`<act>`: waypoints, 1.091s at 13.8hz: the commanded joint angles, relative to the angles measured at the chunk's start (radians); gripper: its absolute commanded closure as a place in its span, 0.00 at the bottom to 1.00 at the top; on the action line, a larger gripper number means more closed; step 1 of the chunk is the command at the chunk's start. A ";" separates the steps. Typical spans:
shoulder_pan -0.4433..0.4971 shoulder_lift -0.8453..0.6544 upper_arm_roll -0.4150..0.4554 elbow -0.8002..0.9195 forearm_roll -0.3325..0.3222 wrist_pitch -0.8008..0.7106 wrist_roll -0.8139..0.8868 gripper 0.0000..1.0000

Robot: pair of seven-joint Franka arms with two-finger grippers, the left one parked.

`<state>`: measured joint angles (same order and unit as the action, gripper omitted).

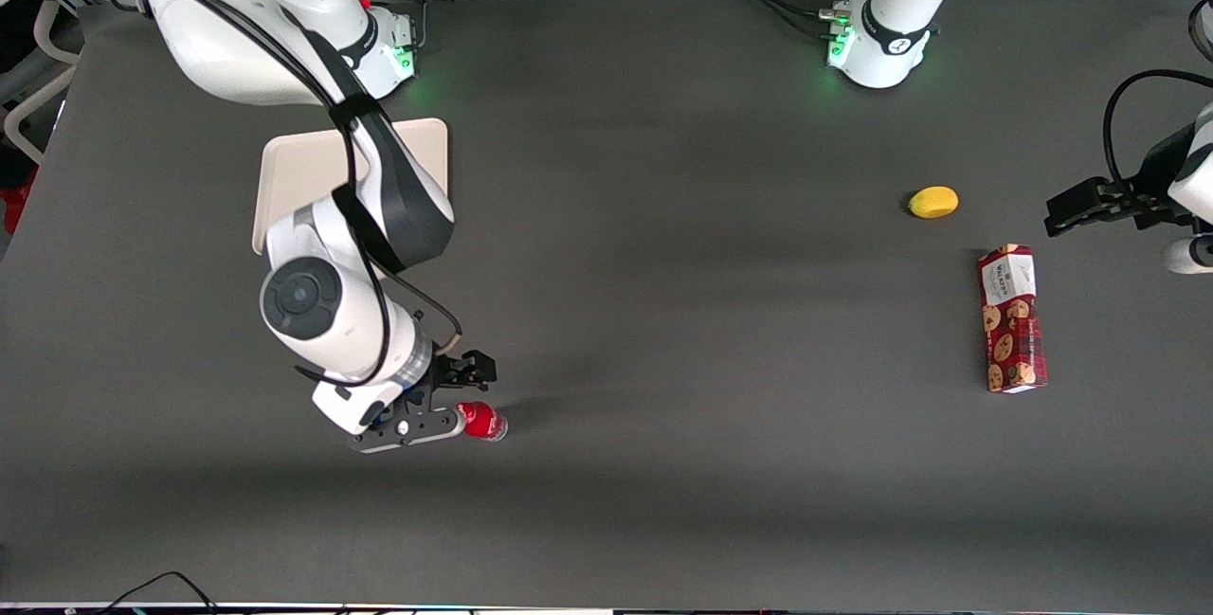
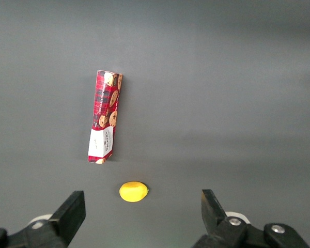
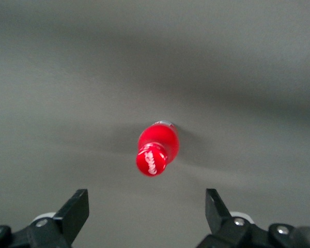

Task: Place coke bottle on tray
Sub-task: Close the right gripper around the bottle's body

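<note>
My right gripper next needs to grab the coke bottle by its red body point(image 1: 478, 418) to set the bottle on the beige tray.
The coke bottle point(image 1: 484, 422) is a very small red bottle with a red cap that stands on the dark table, near the front camera. In the right wrist view the coke bottle point(image 3: 157, 148) shows from above with white script on it. My right gripper point(image 1: 417, 427) hangs above the bottle and well above the table. In the right wrist view the gripper point(image 3: 146, 202) is open and empty, and the bottle lies ahead of the gap, not between the fingers. The beige tray point(image 1: 296, 168) lies farther from the front camera, partly hidden by my arm.
A long red cookie box point(image 1: 1012, 319) and a yellow lemon-like fruit point(image 1: 933, 202) lie toward the parked arm's end of the table. Both also show in the left wrist view, the box point(image 2: 104, 116) and the fruit point(image 2: 133, 191).
</note>
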<state>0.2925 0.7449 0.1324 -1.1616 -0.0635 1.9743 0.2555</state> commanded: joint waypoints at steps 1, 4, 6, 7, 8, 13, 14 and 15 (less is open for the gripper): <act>0.011 0.071 -0.013 0.062 -0.022 0.014 0.028 0.00; 0.007 0.096 -0.014 0.062 -0.024 0.046 0.027 0.00; 0.011 0.097 -0.017 0.062 -0.030 0.061 0.033 0.00; 0.007 0.097 -0.019 0.062 -0.038 0.063 0.034 0.00; 0.004 0.099 -0.019 0.062 -0.039 0.072 0.033 0.00; 0.016 0.111 -0.020 0.062 -0.036 0.126 0.088 0.05; 0.017 0.114 -0.019 0.062 -0.036 0.126 0.096 0.05; 0.017 0.116 -0.019 0.062 -0.036 0.127 0.096 0.05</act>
<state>0.3003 0.8309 0.1128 -1.1371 -0.0839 2.0897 0.3097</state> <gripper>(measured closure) 0.048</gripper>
